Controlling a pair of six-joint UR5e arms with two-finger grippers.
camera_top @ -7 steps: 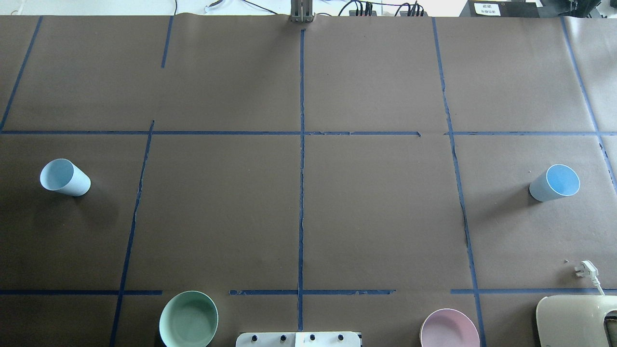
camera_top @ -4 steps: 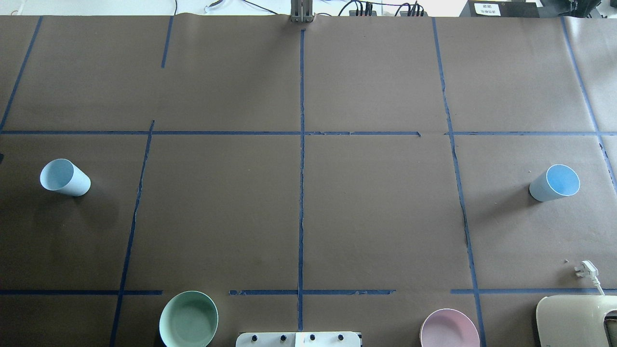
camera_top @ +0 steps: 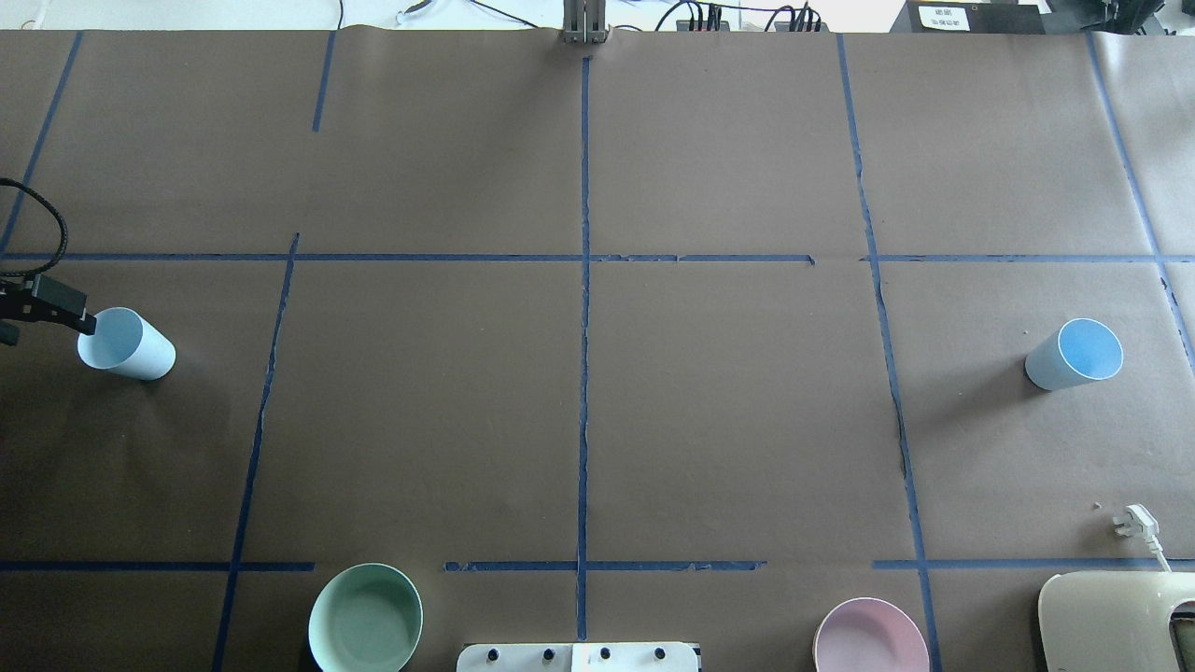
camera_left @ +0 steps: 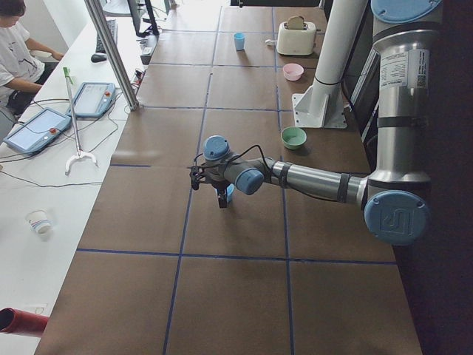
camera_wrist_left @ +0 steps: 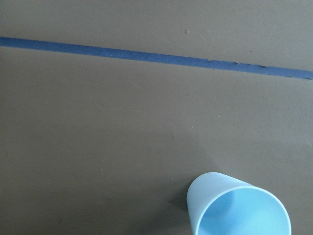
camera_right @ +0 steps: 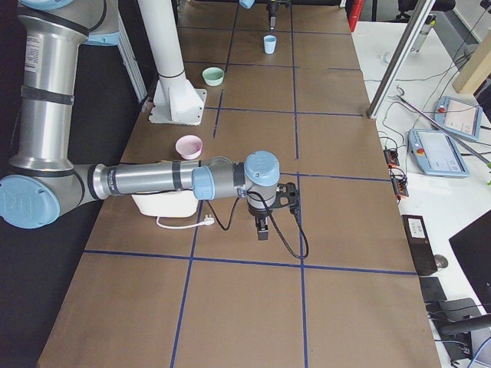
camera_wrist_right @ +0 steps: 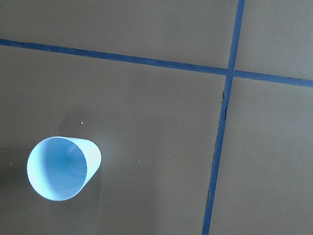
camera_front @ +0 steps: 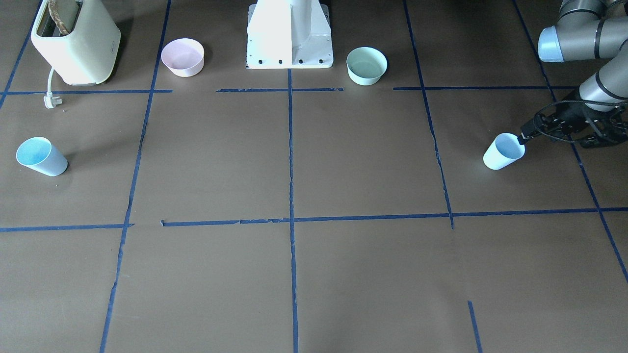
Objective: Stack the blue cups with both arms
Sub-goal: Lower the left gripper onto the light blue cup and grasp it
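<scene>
My left gripper lowers first and then closes on the pale blue cup, as its fingers reach only the pale blue cup's rim [camera_front: 512, 135], short of the cup's side [camera_front: 499, 159].
Two pale blue cups stand upright, far apart. The left cup [camera_top: 126, 345] is at the table's left side; it also shows in the front view [camera_front: 503, 152] and low in the left wrist view [camera_wrist_left: 239, 205]. My left gripper [camera_top: 42, 322] hovers at its outer rim, jaws spread, holding nothing; one fingertip [camera_front: 522, 137] is at the rim. The right cup [camera_top: 1074, 355] stands alone at the right side and shows in the right wrist view [camera_wrist_right: 61, 166]. My right gripper [camera_right: 262, 226] shows only in the right side view; it is wide open above the table, holding nothing.
A mint-green bowl [camera_top: 364, 618] and a pink bowl [camera_top: 870, 639] sit near the white pedestal [camera_front: 289, 34]. A cream toaster [camera_top: 1116, 621] with a loose white plug [camera_top: 1134, 523] is at the near right corner. Blue tape lines cross the brown table.
My left gripper has come into the overhead view from the left edge, up to the left cup's rim. Both cups have stayed put.
</scene>
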